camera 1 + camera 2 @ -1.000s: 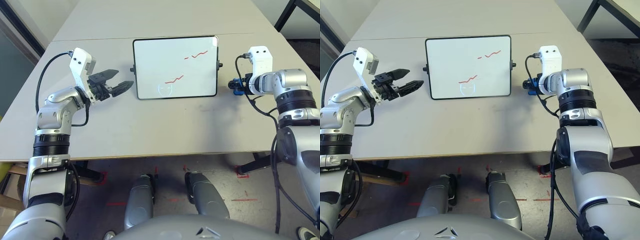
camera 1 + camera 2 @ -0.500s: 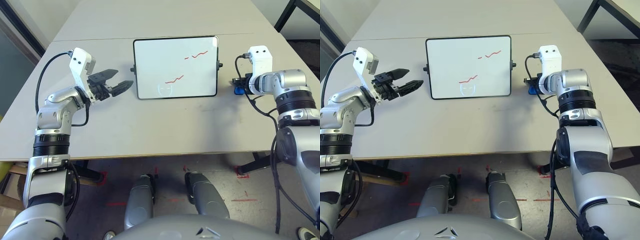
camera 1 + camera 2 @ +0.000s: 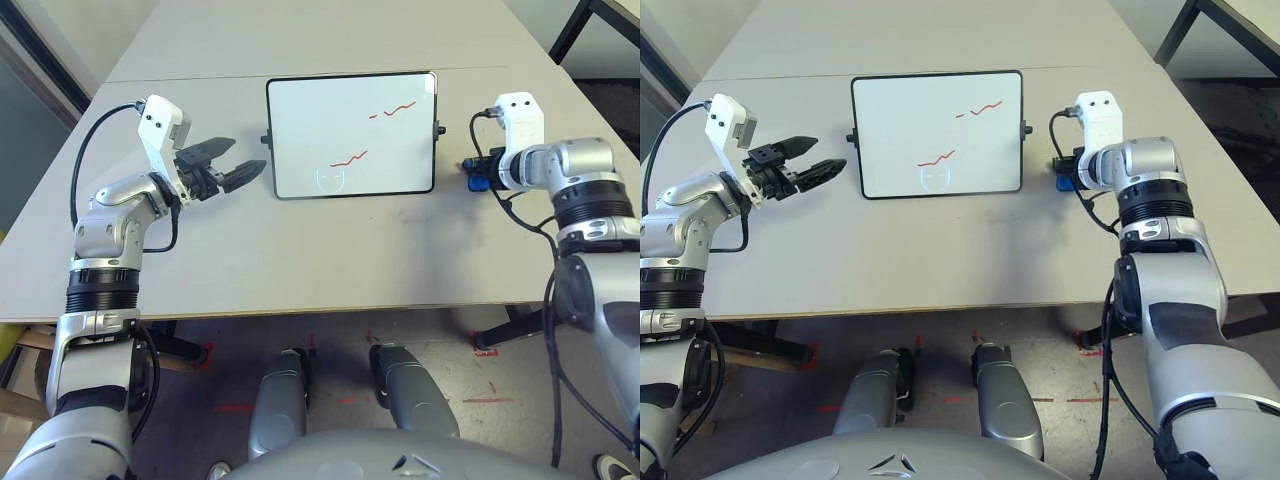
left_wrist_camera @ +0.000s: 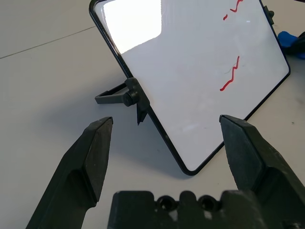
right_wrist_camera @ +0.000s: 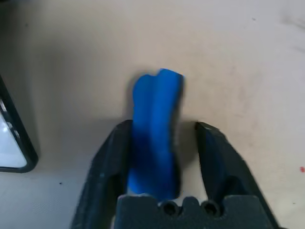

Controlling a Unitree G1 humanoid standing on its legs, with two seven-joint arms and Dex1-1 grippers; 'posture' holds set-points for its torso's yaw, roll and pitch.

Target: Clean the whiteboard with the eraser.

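My right gripper grabs the blue eraser by its narrow middle (image 5: 153, 143) next, to wipe the red squiggles off the whiteboard.
The whiteboard (image 3: 350, 135) lies at the middle of the table, black-framed, with two red squiggles (image 3: 392, 108), one near its middle and one on its right half. My left gripper (image 3: 248, 155) hovers just off the board's left edge, open and holding nothing. In the left wrist view the board (image 4: 190, 71) and its left knob (image 4: 131, 95) lie ahead of the fingers. The blue eraser (image 5: 155, 133) rests on the table right of the board. My right gripper (image 5: 162, 126) is down around it and partly closed. One finger touches the eraser and a gap shows at the other.
The grey table (image 3: 300, 250) has a seam (image 3: 200, 78) running across behind the board, and its front edge (image 3: 300, 312) is near my body. A dark table leg (image 3: 575, 25) stands off the far right corner.
My right gripper has partly closed around the eraser, and less of its black fingers shows from above. The left arm and the whiteboard have not moved.
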